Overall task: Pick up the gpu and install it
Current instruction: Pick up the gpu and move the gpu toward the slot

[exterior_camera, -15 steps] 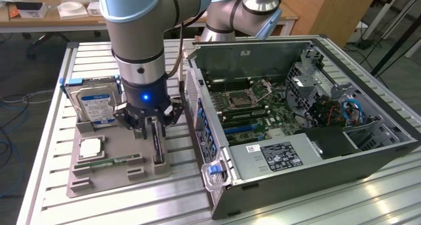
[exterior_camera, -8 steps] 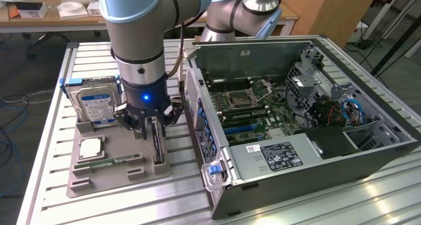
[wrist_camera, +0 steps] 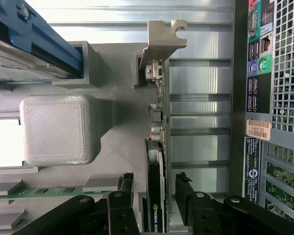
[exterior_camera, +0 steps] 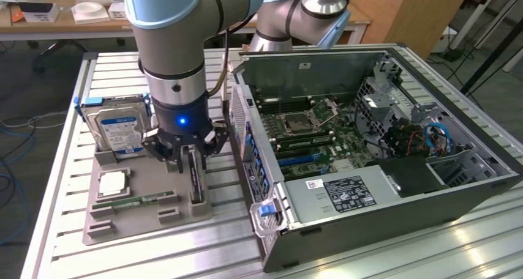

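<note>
The GPU's connectors and small parts bulge beside the bent bracket, so my gripper will next grab the GPU by its flat-sided black cooler end (exterior_camera: 195, 164).
The gpu (exterior_camera: 195, 182) stands on edge in a slot of the grey holder tray (exterior_camera: 139, 221), a thin dark card. In the wrist view the gpu (wrist_camera: 156, 122) runs away from the camera, with its silver end bracket (wrist_camera: 160, 41) at the far end. My gripper (exterior_camera: 190, 161) has come straight down over it and stands open. One finger is on each side of the card. In the wrist view the gripper (wrist_camera: 155, 185) straddles the card's near end, and the black fingers (wrist_camera: 128, 182) leave small gaps to it.
A silver hard drive (exterior_camera: 119, 130) with a blue-white label stands at the tray's back. A processor chip (exterior_camera: 112, 182) and a green RAM stick (exterior_camera: 135, 201) lie in the tray. The open computer case (exterior_camera: 368, 138) lies close on the exterior view's right, motherboard exposed.
</note>
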You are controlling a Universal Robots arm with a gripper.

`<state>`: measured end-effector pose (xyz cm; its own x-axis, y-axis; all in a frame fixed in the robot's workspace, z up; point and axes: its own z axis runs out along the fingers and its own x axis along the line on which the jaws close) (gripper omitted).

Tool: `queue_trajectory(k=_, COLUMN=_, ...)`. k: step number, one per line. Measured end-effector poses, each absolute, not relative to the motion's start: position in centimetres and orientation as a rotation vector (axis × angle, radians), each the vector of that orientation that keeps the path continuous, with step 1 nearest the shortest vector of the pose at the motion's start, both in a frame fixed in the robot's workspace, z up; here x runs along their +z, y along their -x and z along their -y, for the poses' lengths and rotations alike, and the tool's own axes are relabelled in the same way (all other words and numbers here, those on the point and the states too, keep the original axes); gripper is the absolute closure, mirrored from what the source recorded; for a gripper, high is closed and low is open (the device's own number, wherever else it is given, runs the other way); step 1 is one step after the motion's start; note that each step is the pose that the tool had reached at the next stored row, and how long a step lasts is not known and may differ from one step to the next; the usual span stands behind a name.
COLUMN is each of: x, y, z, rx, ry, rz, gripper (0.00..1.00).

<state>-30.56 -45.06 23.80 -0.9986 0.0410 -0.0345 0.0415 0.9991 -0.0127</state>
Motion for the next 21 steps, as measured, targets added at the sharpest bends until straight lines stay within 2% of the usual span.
queue_trajectory(k=8, x=23.8, y=30.55, z=45.06, rx=-0.021, ry=-0.064, rz=-3.107, gripper=0.55)
queue_trajectory(k=9, x=23.79, y=30.55, z=45.06, rx=-0.021, ry=-0.064, rz=-3.107, gripper=0.61)
queue_trajectory(k=21, x=23.58, y=30.55, z=45.06, rx=-0.021, ry=-0.064, rz=-3.107, gripper=0.61)
